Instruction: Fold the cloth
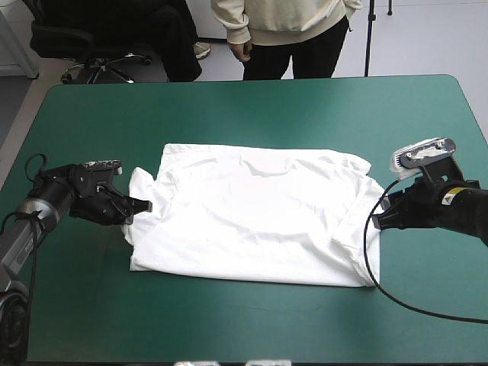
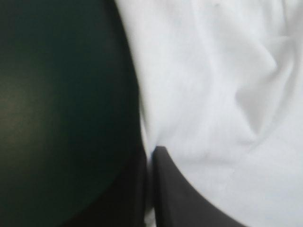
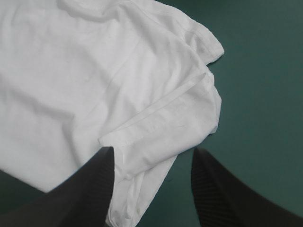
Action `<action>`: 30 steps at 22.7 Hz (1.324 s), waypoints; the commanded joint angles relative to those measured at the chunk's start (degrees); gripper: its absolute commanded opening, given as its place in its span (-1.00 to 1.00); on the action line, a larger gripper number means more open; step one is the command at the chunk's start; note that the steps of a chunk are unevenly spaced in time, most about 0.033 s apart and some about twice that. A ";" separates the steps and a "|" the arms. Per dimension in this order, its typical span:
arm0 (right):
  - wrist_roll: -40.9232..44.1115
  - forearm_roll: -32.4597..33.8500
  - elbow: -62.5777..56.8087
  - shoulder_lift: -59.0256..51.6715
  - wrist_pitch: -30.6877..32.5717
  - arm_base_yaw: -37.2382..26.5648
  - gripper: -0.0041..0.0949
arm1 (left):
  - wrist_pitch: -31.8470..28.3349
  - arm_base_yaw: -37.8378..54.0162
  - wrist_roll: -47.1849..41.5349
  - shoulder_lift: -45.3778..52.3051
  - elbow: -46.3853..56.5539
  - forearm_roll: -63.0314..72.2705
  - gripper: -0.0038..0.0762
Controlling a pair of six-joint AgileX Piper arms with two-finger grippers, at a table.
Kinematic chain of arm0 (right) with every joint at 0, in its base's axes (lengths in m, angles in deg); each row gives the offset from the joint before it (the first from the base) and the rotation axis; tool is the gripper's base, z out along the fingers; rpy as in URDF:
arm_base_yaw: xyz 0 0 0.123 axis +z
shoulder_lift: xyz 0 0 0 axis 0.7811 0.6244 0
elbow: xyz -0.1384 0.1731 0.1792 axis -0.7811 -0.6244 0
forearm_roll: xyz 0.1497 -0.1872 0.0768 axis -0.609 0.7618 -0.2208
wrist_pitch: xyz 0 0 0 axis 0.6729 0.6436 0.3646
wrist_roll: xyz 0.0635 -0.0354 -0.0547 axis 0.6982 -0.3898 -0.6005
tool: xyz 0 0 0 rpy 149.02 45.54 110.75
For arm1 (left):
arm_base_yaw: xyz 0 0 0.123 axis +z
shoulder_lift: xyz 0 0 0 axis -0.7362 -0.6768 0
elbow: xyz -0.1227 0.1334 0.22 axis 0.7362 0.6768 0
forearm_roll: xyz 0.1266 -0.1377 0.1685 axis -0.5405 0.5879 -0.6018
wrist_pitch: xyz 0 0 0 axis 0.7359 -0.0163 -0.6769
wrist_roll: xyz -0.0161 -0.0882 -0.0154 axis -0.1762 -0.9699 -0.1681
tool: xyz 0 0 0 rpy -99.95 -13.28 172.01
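Note:
I will grab the T-shirt next with my right gripper by the outer edge (image 1: 369, 274) of the folded-over flap on its right side, because the body of the T-shirt (image 1: 255, 217) lies flat.
The white T-shirt (image 1: 255, 217) lies spread flat in the middle of the table, collar toward the far edge. My left gripper (image 1: 142, 204) sits low at the shirt's left sleeve. In the left wrist view its black fingers (image 2: 175, 189) meet in a narrow arch (image 2: 150, 152) with a thin strip of white fabric (image 2: 213, 85) pinched between them. My right gripper (image 1: 383, 215) hovers high above the shirt's right side, open. In the right wrist view, the folded-over right sleeve (image 3: 165, 118) lies well beyond its spread fingers (image 3: 154, 156).
The teal-green cover (image 1: 252, 107) runs wide around the shirt on every side, with broad strips toward the far edge and toward the near edge (image 1: 229, 328).

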 commanded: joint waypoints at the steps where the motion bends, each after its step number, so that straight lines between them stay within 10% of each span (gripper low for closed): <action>1: -0.09 -0.55 1.29 -0.79 -2.53 -0.49 0.03 | 0.27 -1.99 1.55 5.36 -1.32 1.20 -0.95; 12: 0.52 -0.55 1.29 -0.79 0.05 -0.49 0.02 | -6.79 -22.24 1.23 -4.62 -1.32 1.59 -0.94; 19: 1.50 0.65 1.19 -0.69 -1.96 -0.49 0.12 | -2.65 -22.11 3.29 -0.51 -2.52 0.36 0.06; 30: 8.85 9.59 -3.43 11.02 -10.97 -3.77 0.13 | 8.74 -22.11 -3.21 13.70 -14.36 -12.89 0.08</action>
